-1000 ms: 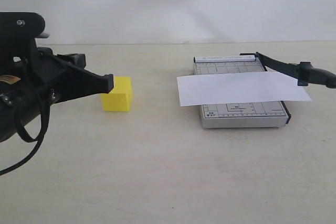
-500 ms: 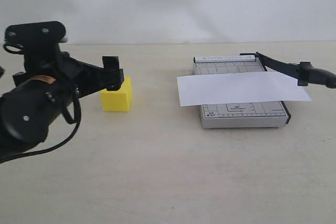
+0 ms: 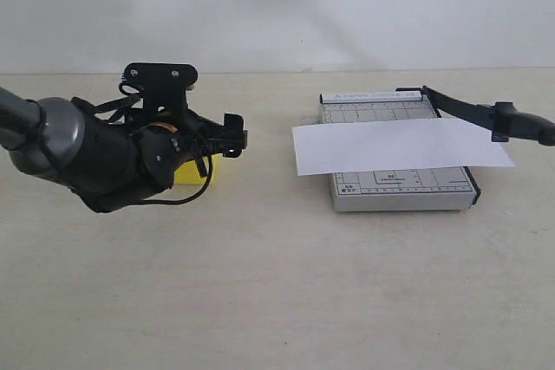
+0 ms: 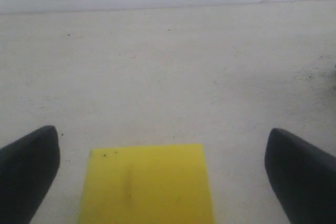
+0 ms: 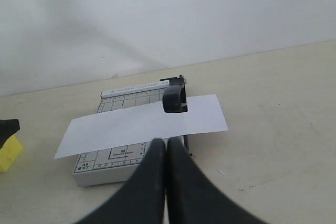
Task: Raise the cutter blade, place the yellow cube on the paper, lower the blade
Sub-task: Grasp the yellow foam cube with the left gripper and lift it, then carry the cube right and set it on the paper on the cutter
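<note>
The yellow cube (image 3: 186, 173) should go on the white paper (image 3: 399, 146), so my left gripper should next grab the cube by its opposite sides.
The yellow cube (image 4: 147, 184) rests on the table between the two wide-apart fingers (image 4: 27, 174) of my open left gripper (image 4: 163, 177), with gaps on both sides. From outside, the left gripper (image 3: 227, 146) and arm cover most of the cube (image 3: 186, 173). The white paper (image 3: 399, 146) lies across the grey cutter base (image 3: 395, 190). The cutter blade (image 3: 473, 113) stands raised from its hinge, handle end to the right. My right gripper (image 5: 167, 182) is shut on nothing, held well back from the base, with the paper (image 5: 142, 124) and the blade handle (image 5: 174, 99) beyond it.
A pale wall runs along the back of the table (image 3: 277, 283). In the right wrist view the cube's corner (image 5: 8, 153) and a black tip of the left gripper (image 5: 8, 127) show at the frame edge.
My left arm has swung right and down over the cube, which now sits between its fingers and is mostly covered. Cutter, paper and blade have not moved.
</note>
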Tool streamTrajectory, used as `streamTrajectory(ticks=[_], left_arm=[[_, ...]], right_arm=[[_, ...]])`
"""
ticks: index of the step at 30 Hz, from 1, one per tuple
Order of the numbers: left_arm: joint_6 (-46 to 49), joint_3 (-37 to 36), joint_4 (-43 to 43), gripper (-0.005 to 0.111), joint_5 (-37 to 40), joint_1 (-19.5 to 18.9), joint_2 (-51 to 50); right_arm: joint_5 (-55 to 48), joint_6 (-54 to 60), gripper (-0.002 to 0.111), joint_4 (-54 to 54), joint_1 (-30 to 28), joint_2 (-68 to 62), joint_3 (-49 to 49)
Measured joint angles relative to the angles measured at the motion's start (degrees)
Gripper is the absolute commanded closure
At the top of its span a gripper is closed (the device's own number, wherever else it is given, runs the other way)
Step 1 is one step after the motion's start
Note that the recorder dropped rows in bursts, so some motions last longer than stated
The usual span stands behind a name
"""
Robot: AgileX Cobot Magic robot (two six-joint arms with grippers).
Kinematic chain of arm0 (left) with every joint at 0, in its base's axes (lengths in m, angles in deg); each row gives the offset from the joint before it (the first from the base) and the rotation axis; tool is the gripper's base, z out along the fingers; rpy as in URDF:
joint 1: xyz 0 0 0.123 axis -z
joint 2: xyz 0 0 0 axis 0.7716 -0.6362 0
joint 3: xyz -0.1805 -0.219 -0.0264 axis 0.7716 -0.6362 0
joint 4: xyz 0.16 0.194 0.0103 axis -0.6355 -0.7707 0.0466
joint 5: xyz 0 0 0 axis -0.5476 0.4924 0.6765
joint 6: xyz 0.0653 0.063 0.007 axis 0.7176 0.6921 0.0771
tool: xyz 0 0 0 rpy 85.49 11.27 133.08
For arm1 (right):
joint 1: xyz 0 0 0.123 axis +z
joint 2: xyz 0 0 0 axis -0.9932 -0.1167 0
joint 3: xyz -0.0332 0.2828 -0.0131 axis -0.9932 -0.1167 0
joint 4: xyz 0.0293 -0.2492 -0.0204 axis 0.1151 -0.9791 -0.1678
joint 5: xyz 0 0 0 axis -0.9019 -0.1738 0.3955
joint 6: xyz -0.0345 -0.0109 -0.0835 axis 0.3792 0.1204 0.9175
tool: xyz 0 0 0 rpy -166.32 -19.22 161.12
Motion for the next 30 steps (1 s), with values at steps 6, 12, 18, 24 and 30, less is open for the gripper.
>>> streamTrajectory(ticks=[6,12,18,24,30], left_arm=[[1.7,2.8,0.7,0.008,1.8,-0.8,-3.8],[2.7,3.1,0.9,0.084,6.8,-3.1,-4.6],[15.3,3.2,1.7,0.102,14.0,-3.3,2.5],[28.3,3.3,7.6,0.102,32.1,-3.4,14.0],[32.3,9.1,8.2,0.102,46.0,-1.7,16.5]], right_arm=[[0.0,0.0,0.108,0.0,0.0,0.0,0.0],[0.0,0.0,0.108,0.0,0.0,0.0,0.0],[0.0,0.0,0.108,0.0,0.0,0.0,0.0],[0.0,0.0,0.108,0.0,0.0,0.0,0.0],[0.0,0.0,0.108,0.0,0.0,0.0,0.0]])
